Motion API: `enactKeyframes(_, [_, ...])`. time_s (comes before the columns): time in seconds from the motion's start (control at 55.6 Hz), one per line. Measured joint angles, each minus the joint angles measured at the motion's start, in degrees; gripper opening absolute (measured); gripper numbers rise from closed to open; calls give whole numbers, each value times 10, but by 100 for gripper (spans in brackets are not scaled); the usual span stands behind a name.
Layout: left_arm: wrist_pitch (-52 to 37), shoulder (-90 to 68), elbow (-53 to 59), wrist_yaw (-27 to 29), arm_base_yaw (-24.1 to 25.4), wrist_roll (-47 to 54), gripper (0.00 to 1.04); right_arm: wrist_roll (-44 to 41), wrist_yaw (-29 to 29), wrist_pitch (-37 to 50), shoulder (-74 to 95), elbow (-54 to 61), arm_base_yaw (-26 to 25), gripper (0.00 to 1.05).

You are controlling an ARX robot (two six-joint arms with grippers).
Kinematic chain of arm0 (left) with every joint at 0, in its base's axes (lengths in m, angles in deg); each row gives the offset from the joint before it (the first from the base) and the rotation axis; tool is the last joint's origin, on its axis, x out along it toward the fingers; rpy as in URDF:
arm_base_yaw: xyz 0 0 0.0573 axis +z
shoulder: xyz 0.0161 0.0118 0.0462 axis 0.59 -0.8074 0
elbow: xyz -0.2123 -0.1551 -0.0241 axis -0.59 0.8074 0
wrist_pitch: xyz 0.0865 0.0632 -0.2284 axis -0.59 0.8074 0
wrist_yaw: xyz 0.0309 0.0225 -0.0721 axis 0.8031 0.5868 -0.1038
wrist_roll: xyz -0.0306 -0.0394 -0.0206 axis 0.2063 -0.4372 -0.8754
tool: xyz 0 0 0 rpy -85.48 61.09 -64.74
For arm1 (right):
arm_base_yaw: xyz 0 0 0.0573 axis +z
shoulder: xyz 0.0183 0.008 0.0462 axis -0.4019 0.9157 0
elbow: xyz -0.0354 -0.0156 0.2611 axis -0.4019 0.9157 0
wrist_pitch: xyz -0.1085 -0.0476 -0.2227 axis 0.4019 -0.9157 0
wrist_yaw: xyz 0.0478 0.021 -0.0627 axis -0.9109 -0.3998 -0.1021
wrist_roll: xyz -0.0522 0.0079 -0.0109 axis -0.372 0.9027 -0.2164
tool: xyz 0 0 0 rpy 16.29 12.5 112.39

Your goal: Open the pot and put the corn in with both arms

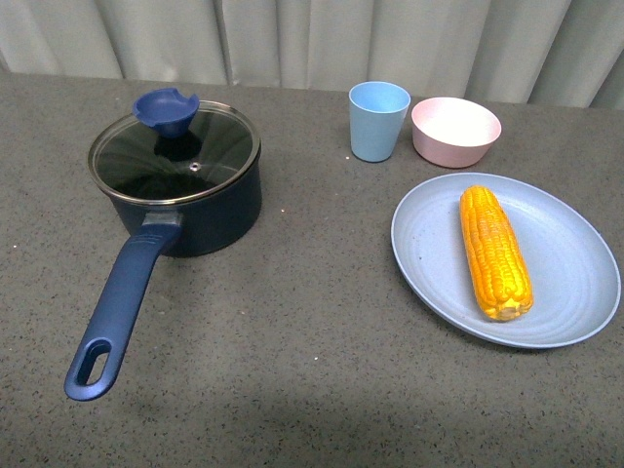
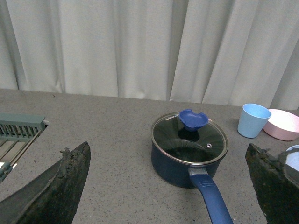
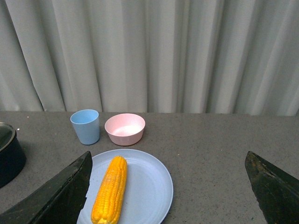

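The glass lid has a blue knob (image 2: 193, 118), and my left gripper will grab the lid there next. That will open the pot (image 2: 182, 165) for the corn.
The navy-blue pot (image 1: 185, 210) stands at the left of the table, closed by a glass lid (image 1: 175, 151) with a blue knob (image 1: 166, 109); its long handle (image 1: 122, 307) points toward me. The corn (image 1: 495, 251) lies on a pale blue plate (image 1: 575, 283) at the right. Neither arm shows in the front view. My left gripper (image 2: 168, 186) is open and empty, well short of the pot (image 2: 182, 165). My right gripper (image 3: 170, 186) is open and empty, back from the corn (image 3: 110, 190), which lies beside one finger (image 3: 60, 198).
A pale blue cup (image 1: 378, 120) and a pink bowl (image 1: 455, 131) stand behind the plate. White curtains hang along the far table edge. A grey-green rack (image 2: 18, 133) shows at the side in the left wrist view.
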Motion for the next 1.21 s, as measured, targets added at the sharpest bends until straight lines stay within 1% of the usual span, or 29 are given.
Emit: enactKeyframes(1.205, [0,0,0,0,0,0,98,0,0,0,0,0,0,96])
